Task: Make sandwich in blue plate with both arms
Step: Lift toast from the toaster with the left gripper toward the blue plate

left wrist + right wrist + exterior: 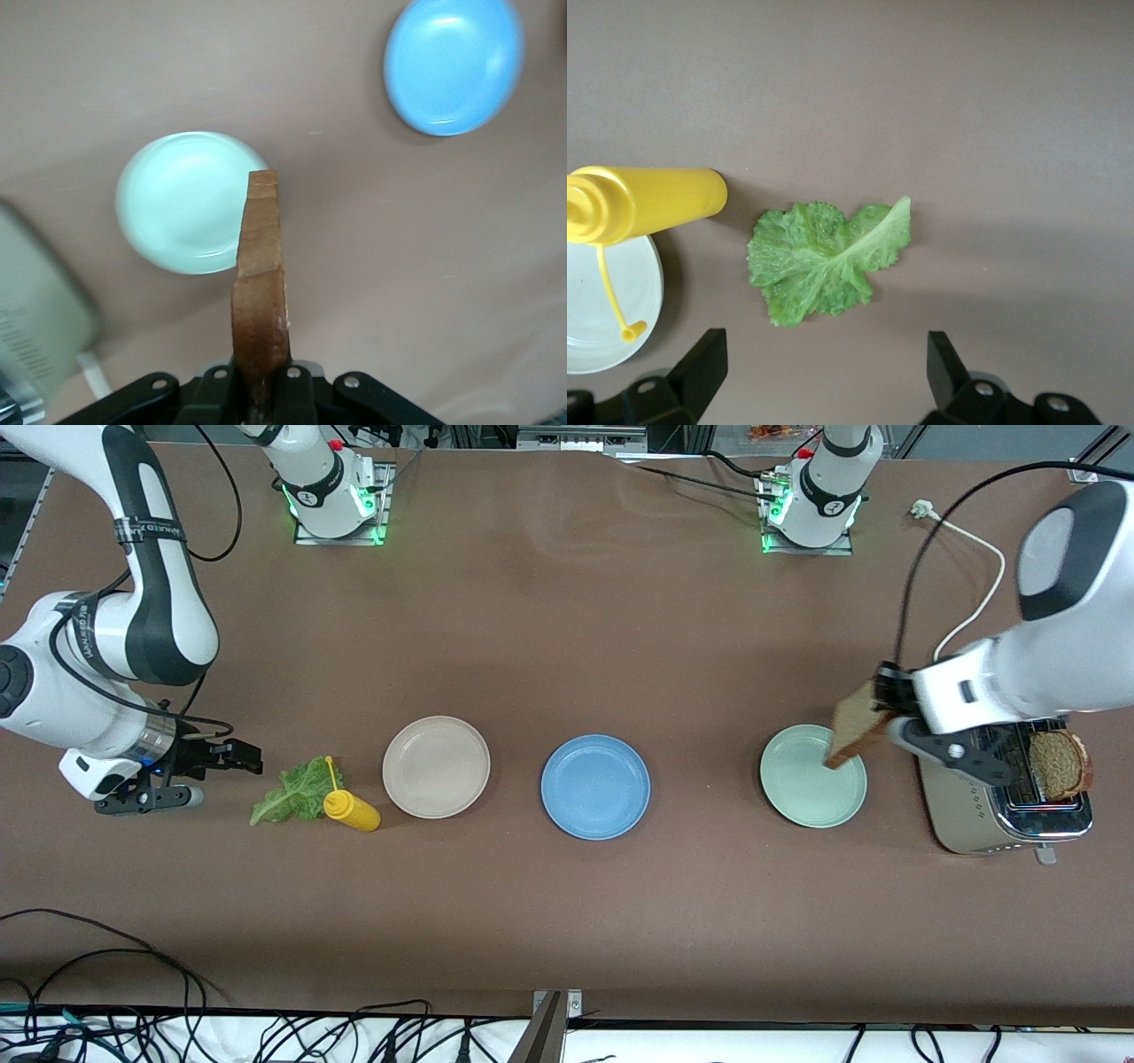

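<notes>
My right gripper picks up the lettuce leaf by its stem end [261, 817] next, leaving its frilled end free to lie over the blue plate [595, 786].
The blue plate [595, 786] [454, 64] lies bare at mid-table. My left gripper [888, 701] [261, 391] is shut on a brown bread slice [855, 728] [260, 266], which hangs on edge over the toaster-side rim of the mint-green plate [802, 790] [177, 204]. A second slice [1059, 764] stands in the toaster [974, 815]. The green lettuce leaf [291, 793] [824, 261] lies flat on the table toward the right arm's end. My right gripper [213, 778] [824, 354] hovers just beside the leaf, open, with nothing between its fingers.
A yellow squeeze bottle [352, 810] [647, 204] lies on its side between the lettuce and a cream-beige plate [436, 766] [602, 310]. The toaster's white cord [974, 593] runs toward the left arm's base. Cables hang along the table's near edge.
</notes>
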`<move>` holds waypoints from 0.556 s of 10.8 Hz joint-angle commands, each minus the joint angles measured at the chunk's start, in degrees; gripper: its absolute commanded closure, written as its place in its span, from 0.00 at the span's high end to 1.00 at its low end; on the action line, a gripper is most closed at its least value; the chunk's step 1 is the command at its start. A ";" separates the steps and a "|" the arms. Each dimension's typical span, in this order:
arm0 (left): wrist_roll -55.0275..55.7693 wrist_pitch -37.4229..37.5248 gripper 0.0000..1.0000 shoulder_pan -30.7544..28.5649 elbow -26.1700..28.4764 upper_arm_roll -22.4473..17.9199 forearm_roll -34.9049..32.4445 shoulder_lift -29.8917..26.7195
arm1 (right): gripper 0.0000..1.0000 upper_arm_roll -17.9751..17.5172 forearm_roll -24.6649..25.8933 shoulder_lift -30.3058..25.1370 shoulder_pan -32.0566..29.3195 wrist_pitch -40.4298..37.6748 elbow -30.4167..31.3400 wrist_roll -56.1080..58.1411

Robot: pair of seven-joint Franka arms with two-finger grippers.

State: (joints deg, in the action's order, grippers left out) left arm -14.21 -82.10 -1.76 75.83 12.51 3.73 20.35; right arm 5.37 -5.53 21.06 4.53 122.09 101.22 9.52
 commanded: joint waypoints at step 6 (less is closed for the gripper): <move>7.81 -9.37 0.00 8.52 -0.34 0.85 36.84 18.66 | 1.00 -0.54 -0.97 8.72 -0.58 11.39 -0.14 0.24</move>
State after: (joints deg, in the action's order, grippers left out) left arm -4.08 -87.61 7.01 77.01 13.69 32.17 33.33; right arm 5.36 -5.54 27.06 4.48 129.68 101.33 9.52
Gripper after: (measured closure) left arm 0.899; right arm 0.000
